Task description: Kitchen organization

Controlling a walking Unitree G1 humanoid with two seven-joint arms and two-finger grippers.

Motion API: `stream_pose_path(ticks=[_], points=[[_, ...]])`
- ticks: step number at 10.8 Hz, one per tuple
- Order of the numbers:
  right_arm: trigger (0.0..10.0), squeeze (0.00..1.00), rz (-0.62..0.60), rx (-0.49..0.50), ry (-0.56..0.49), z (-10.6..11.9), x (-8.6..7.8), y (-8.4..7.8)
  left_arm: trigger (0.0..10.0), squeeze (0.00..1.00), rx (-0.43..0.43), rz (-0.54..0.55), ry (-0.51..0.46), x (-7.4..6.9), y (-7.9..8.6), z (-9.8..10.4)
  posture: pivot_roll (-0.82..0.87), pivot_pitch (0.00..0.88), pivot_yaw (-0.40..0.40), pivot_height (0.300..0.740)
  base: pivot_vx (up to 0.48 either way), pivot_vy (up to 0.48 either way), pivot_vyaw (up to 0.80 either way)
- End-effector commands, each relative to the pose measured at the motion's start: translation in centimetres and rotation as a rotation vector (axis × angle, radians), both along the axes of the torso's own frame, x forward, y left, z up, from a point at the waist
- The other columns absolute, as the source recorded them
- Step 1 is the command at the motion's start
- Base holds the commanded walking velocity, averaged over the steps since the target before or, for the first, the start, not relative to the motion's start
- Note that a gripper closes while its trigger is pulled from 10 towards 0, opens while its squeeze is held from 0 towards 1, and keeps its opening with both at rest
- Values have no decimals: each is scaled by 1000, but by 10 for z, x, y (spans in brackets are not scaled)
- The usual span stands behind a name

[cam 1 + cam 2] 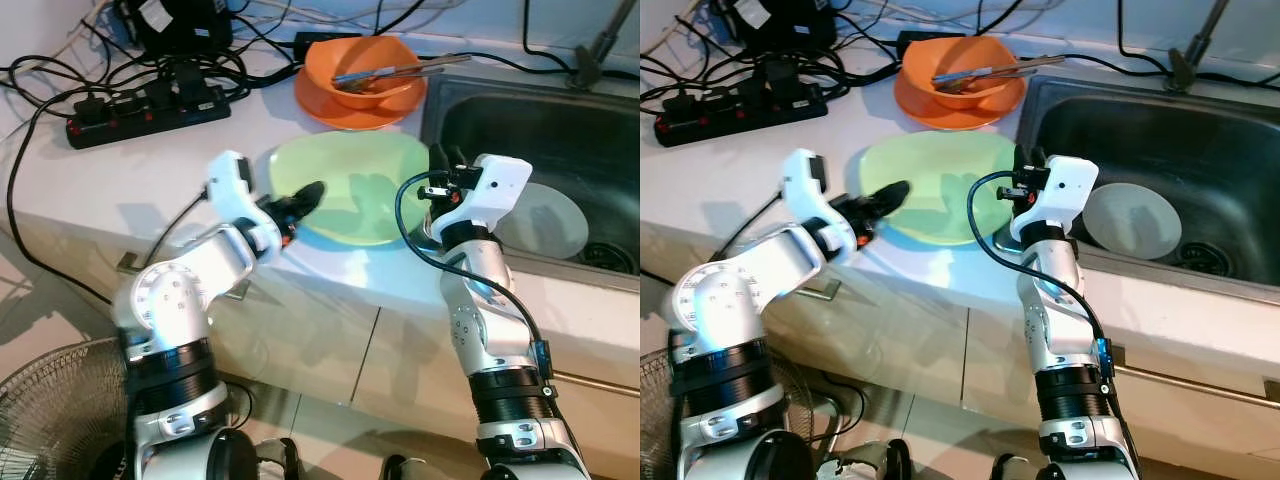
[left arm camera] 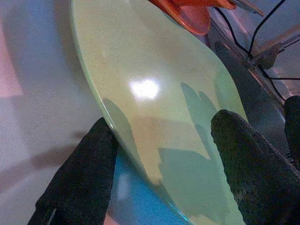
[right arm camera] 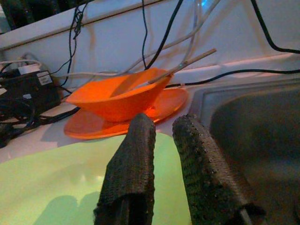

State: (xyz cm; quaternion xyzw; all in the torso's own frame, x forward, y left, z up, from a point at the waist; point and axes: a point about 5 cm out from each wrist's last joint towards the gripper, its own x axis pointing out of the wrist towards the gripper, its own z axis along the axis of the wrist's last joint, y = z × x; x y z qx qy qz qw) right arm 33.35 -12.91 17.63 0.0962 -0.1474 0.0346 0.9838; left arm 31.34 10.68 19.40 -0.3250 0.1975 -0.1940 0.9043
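I will next pinch the green plate by its thin rim (image 2: 116, 133) with my left gripper, because the plate's top side is too wide for the fingers.
A pale green plate (image 1: 352, 190) lies flat on the white counter (image 1: 120, 190), near its front edge. My left gripper (image 1: 308, 197) is at the plate's left rim. In the left wrist view it (image 2: 161, 124) is open, with one black finger (image 2: 82, 173) outside the rim above the counter and the other (image 2: 248, 164) over the plate's face. My right gripper (image 1: 441, 160) hovers above the plate's right rim, beside the sink. Its two fingers (image 3: 131, 168) stand close together with nothing between them.
An orange bowl (image 1: 370, 70) holding long utensils sits on an orange plate behind the green one. A steel sink (image 1: 560, 120) to the right holds a white plate (image 1: 545, 222). A black power strip (image 1: 150, 115) with cables lies at the back left. A fan (image 1: 50, 410) stands on the floor.
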Motion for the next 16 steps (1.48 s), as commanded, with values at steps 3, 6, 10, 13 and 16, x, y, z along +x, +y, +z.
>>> stream_pose_path(ticks=[3,6,10,13,16], points=[[10000,0,-4,-8,6,2,2,0,0,0,-26,-49,114,0,-21,-19,73,111,48,740,0,0,0],[10000,0,-7,-6,5,2,2,0,0,0,-42,-69,113,-1,-26,-20,73,111,48,740,0,0,0],[10000,0,-6,-7,6,2,3,0,0,0,-34,-72,110,-1,-25,-20,75,114,46,740,0,0,0],[10000,0,-10,-13,10,2,4,-2,0,0,-23,-56,104,-1,-22,-21,78,113,45,740,0,0,0],[10000,0,-17,-17,12,2,5,-4,0,0,-33,-12,120,-5,-12,-25,88,115,40,740,0,0,0]])
